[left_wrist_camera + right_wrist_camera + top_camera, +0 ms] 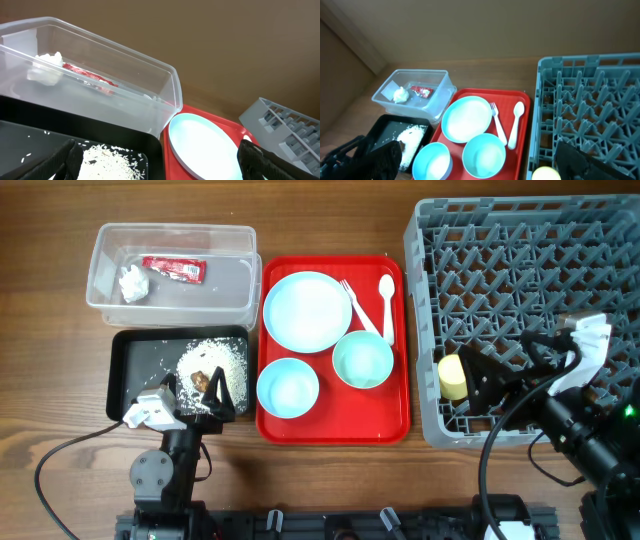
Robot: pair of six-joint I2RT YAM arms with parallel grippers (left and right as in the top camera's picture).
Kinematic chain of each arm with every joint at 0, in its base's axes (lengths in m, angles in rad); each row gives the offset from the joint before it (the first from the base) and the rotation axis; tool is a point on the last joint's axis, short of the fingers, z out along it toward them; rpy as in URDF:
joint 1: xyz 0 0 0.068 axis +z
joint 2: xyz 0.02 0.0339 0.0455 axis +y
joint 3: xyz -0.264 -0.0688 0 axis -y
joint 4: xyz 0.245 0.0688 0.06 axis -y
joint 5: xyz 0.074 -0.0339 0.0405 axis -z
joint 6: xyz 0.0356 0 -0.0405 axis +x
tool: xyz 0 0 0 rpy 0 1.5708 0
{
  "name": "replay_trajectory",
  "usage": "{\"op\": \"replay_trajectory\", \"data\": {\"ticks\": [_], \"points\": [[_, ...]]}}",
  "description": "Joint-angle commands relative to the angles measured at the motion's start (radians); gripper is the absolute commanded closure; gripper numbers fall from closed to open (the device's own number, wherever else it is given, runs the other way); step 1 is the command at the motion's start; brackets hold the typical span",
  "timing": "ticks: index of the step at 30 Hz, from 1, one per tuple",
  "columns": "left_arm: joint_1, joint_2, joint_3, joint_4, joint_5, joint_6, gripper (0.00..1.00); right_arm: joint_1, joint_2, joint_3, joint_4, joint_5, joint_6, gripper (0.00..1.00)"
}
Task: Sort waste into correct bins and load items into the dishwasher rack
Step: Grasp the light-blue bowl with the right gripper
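Note:
I should next grab the blue bowl (288,387) with my right gripper by one edge of the bowl's rim. Then I will turn it and stand it among the dishwasher rack's wires.
The yellow cup (452,377) lies in the grey dishwasher rack (520,260) at its front left corner. My right gripper (478,380) is open high above the rack; the cup's edge shows in the right wrist view (545,175). My left gripper (197,395) is open and empty over the black tray (130,370), which holds rice (215,358) and a brown chunk (200,378). The clear tub (175,227) holds the red wrapper (173,268) and tissue (132,282). The plate (307,310), blue bowl (288,387), mint bowl (362,360), fork (355,305) and spoon (387,300) sit on the red tray.
The red tray (385,415) lies between the black tray and the rack. The tub's tall clear wall (100,100) stands just behind the black tray. Black cables (60,460) run along the table's front edge.

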Motion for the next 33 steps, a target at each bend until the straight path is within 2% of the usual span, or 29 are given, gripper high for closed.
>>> {"op": "replay_trajectory", "data": {"ticks": [1,5,6,7,9,10,13,14,18,21,23,24,25,31,32,33], "points": [[0.006,-0.008,-0.010,0.006,0.008,0.005,0.00,-0.002,0.007,0.002,-0.002,-0.078,0.027,0.00],[0.006,-0.008,-0.010,0.006,0.008,0.005,0.00,-0.002,0.054,-0.009,-0.034,-0.133,0.124,0.00],[0.006,-0.008,-0.010,0.006,0.008,0.005,0.00,0.000,0.079,-0.010,-0.022,-0.197,0.094,0.02],[0.006,-0.008,-0.010,0.006,0.008,0.005,0.00,0.013,0.108,-0.010,-0.007,-0.267,0.073,0.09],[0.006,-0.008,-0.010,0.006,0.008,0.005,0.00,0.076,0.172,-0.008,0.004,-0.302,0.036,0.10],[0.006,-0.008,-0.010,0.006,0.008,0.005,0.00,0.127,0.208,-0.006,-0.003,-0.269,0.019,0.10],[0.006,-0.008,-0.010,0.006,0.008,0.005,0.00,0.334,0.341,-0.006,-0.041,-0.052,0.031,0.20],[0.006,-0.008,-0.010,0.006,0.008,0.005,0.00,0.429,0.405,-0.006,-0.055,0.067,0.092,0.22],[0.006,-0.008,-0.010,0.006,0.008,0.005,0.00,0.644,0.615,-0.006,-0.001,0.255,0.167,0.22],[0.006,-0.008,-0.010,0.006,0.008,0.005,0.00,0.684,0.744,-0.006,0.091,0.255,0.177,0.23],[0.006,-0.008,-0.010,0.006,0.008,0.005,0.00,0.696,0.858,-0.006,0.179,0.249,0.149,0.31],[0.006,-0.008,-0.010,0.006,0.008,0.005,0.00,0.699,0.910,-0.006,0.215,0.232,0.122,0.38],[0.006,-0.008,-0.010,0.006,0.008,0.005,0.00,0.702,0.959,-0.006,0.238,0.219,0.109,0.39],[0.006,-0.008,-0.010,0.006,0.008,0.005,0.00,0.723,1.152,-0.006,0.270,0.212,0.039,0.41],[0.006,-0.008,-0.010,0.006,0.008,0.005,0.00,0.723,1.180,-0.006,0.274,0.231,0.030,0.44],[0.006,-0.008,-0.010,0.006,0.008,0.005,0.00,0.723,1.203,-0.006,0.277,0.231,0.018,0.51]]}}
